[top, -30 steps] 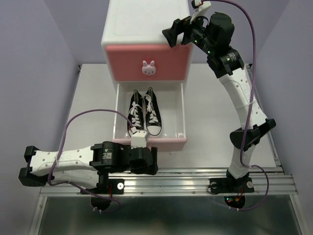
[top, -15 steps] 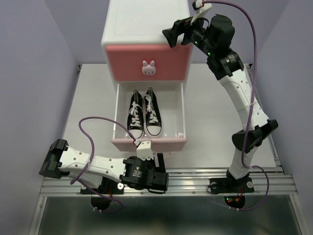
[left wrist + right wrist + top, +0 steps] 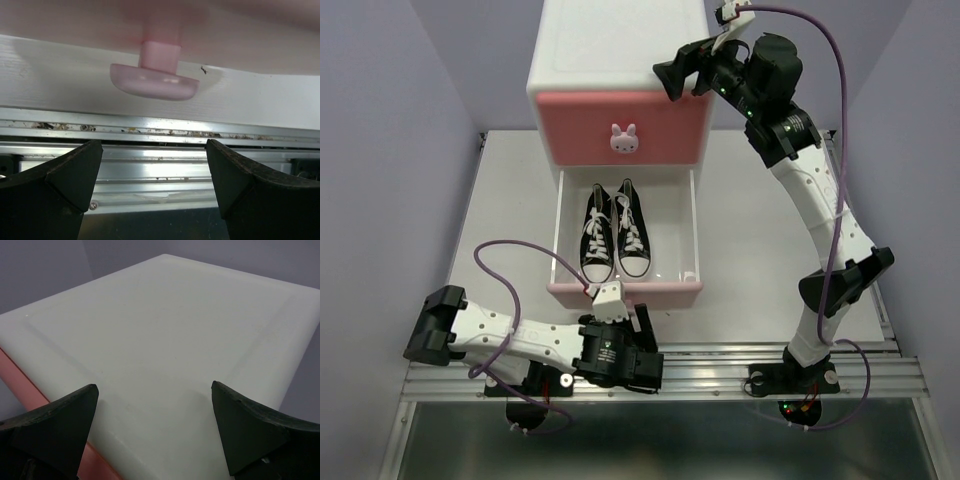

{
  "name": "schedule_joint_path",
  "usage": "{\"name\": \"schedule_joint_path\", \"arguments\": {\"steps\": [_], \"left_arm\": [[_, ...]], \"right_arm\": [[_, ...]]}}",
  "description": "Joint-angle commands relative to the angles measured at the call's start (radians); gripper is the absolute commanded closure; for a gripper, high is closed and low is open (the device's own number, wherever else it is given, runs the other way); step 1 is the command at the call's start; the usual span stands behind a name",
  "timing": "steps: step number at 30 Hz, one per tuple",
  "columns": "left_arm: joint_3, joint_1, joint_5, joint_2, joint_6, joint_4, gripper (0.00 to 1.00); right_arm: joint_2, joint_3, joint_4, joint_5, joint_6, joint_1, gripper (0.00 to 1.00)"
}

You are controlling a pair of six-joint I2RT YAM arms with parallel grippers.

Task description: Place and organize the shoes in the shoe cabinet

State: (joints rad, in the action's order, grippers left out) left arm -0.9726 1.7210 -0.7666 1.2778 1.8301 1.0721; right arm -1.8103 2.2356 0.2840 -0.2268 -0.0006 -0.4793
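Observation:
My left gripper should next grab the lower drawer by its pink knob point(image 3: 627, 300) point(image 3: 154, 81), so that it can push the drawer shut on the black shoes.
The shoe cabinet point(image 3: 620, 60) stands at the back, its upper drawer point(image 3: 623, 125) shut. The lower drawer point(image 3: 624, 292) is pulled out and holds two black shoes point(image 3: 598, 234) point(image 3: 632, 230) side by side, toes toward me. The orange shoes are out of view. My left gripper point(image 3: 636, 350) is open and empty, pointing down just in front of the lower drawer. In the left wrist view its knob point(image 3: 152, 82) sits above the gripper point(image 3: 155, 167), not between the fingers. My right gripper point(image 3: 676, 72) is open and empty over the cabinet's top point(image 3: 165, 335), near its right front corner.
An aluminium rail point(image 3: 720, 372) runs along the table's near edge, right under my left gripper, and shows in the left wrist view point(image 3: 160, 170). Purple walls close in on both sides. White tabletop point(image 3: 750, 250) lies beside the open drawer.
My left arm has folded in and its gripper has dropped from the drawer's front toward the rail. The right arm has barely shifted above the cabinet.

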Motion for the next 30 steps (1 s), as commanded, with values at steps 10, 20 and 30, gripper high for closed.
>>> {"name": "schedule_joint_path", "arguments": {"steps": [10,20,30], "left_arm": [[0.075,-0.156,-0.269,-0.026,-0.034,0.051,0.04],[0.011,-0.172,-0.384,0.035,-0.049,0.049,0.25],[0.078,-0.179,-0.45,0.077,0.044,0.049,0.11]], "right_arm": [[-0.055,-0.083,0.192,-0.042,0.034,-0.005,0.0],[-0.066,-0.085,0.184,-0.046,0.036,-0.005,0.0],[-0.031,-0.132,0.175,-0.068,0.037,-0.005,0.0]]}}
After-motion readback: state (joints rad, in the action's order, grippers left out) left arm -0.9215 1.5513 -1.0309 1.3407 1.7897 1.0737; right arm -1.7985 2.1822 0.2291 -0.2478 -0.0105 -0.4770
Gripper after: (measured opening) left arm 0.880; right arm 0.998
